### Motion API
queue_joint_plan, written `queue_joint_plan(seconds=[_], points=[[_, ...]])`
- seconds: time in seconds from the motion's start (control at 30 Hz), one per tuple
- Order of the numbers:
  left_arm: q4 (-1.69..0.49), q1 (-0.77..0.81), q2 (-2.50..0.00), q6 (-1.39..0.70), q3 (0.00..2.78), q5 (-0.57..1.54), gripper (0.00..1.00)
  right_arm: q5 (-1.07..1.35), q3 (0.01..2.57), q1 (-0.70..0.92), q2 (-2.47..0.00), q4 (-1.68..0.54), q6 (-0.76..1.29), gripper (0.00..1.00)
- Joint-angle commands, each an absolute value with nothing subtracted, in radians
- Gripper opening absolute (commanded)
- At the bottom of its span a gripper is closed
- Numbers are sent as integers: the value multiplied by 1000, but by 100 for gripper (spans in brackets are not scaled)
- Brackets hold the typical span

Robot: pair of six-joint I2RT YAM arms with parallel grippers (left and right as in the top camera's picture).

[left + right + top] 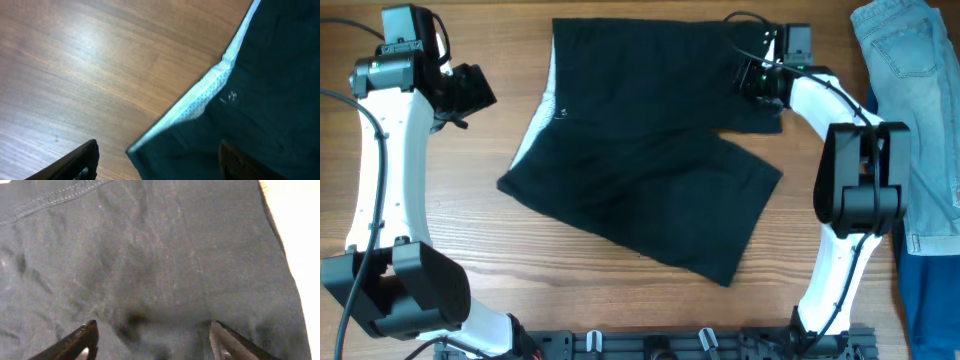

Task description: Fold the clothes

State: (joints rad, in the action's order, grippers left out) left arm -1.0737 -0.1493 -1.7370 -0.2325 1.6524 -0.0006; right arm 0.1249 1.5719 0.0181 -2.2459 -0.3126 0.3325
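The left gripper should next fold one leg over the other, so it should grab the black shorts (640, 150) by the near corner of the waistband (506, 183).
The black shorts (640, 150) lie spread flat on the wooden table, waistband at the left with its pale lining (552, 85) showing, two wide legs reaching right. My left gripper (470, 90) is open above the table left of the waistband; in the left wrist view the pale lining (210, 92) and black fabric (275, 75) lie between and beyond its fingers (157, 160). My right gripper (752, 75) is open over the upper leg's far right part; the right wrist view shows its fingers (152, 337) spread just above black fabric (160, 255), with a stitched hem at top left.
Light blue denim jeans (915, 80) lie at the right table edge, with a dark blue garment (930, 300) below them. Bare wood (520, 270) surrounds the shorts on the left and front.
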Motion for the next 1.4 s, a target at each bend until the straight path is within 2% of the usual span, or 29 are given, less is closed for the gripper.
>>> queue_joint_plan(seconds=[0.0, 0.07, 0.1, 0.27, 0.37, 0.47, 0.6, 0.67, 0.8, 0.83, 0.9, 1.07, 1.23, 1.37], points=[[-1039, -146, -1736, -213, 1654, 26, 80, 51, 1665, -13, -2346, -419, 287, 84], [-1011, -146, -1736, -212, 1654, 25, 79, 61, 1781, -17, -2338, -553, 252, 96], [-987, -146, -1736, -207, 1654, 25, 77, 68, 1827, -17, -2329, -614, 232, 100], [-970, -146, -1716, -205, 1654, 25, 74, 113, 1963, -12, -2171, -854, 274, 100], [-1046, -146, -1675, -207, 1654, 25, 71, 295, 1963, -7, -1991, -973, 321, 100], [-1145, -146, -1624, -225, 1654, 24, 69, 366, 1963, -2, -1855, -1132, 329, 100], [-1305, -146, -1578, -374, 1654, -54, 68, 204, 1948, 29, -1736, -1325, 440, 93], [-1387, -146, -1557, -441, 1654, -69, 68, 71, 1929, 80, -1670, -1428, 543, 93], [-1485, -146, -1539, -568, 1653, -70, 67, 17, 1855, 215, -1589, -1512, 722, 93], [-1506, -146, -1539, -605, 1653, -70, 64, 14, 1825, 255, -1579, -1522, 768, 90], [-1512, -146, -1537, -692, 1626, -74, 64, -7, 1753, 329, -1574, -1546, 885, 79], [-1321, -146, -1526, -906, 1372, -121, 64, -41, 1512, 438, -1574, -1523, 1082, 78], [-794, -141, -1526, -950, 989, -34, 63, -27, 1317, 448, -1574, -1419, 1099, 78], [-574, -123, -1542, -952, 853, 15, 63, -17, 1261, 448, -1574, -1401, 1100, 78]])
